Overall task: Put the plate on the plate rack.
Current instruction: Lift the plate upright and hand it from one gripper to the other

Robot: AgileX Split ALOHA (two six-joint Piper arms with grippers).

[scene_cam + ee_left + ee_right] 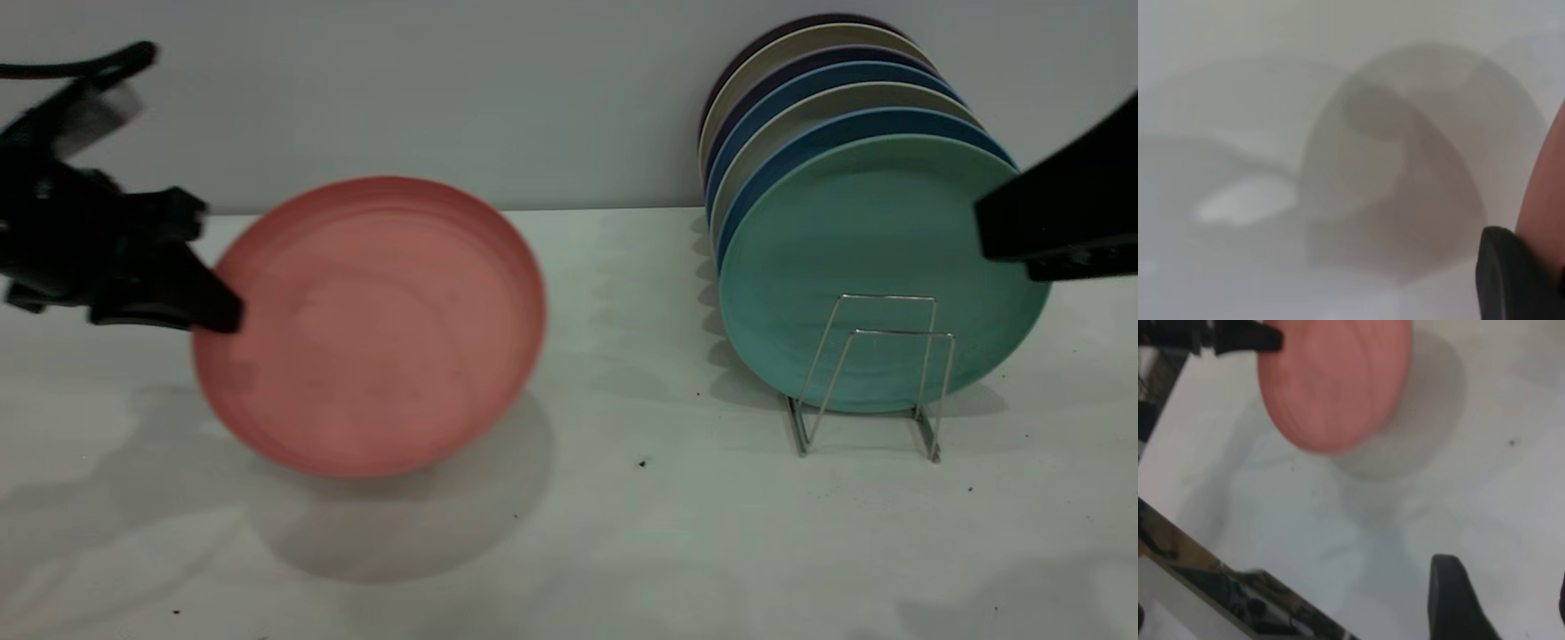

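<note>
My right gripper grabs the salmon-pink plate by its free rim (540,293) next, to put the plate on the plate rack (876,373).
The salmon-pink plate (373,329) hangs tilted above the white table, its shadow spread beneath it. My left gripper (213,311) is shut on the plate's left rim. In the left wrist view one dark finger (1508,280) presses against the pink rim (1546,193). The silver wire plate rack (876,373) stands at the right, with its two front loops empty. My right gripper (1022,236) hovers beside the rack at the right edge, and its fingers stand apart with nothing between them (1505,590). The right wrist view shows the plate (1335,380) farther off.
A teal-green plate (853,258) stands upright in the rack, with several blue, beige and purple plates (800,80) stacked behind it. A grey wall runs close behind. Open tabletop (640,356) lies between the pink plate and the rack.
</note>
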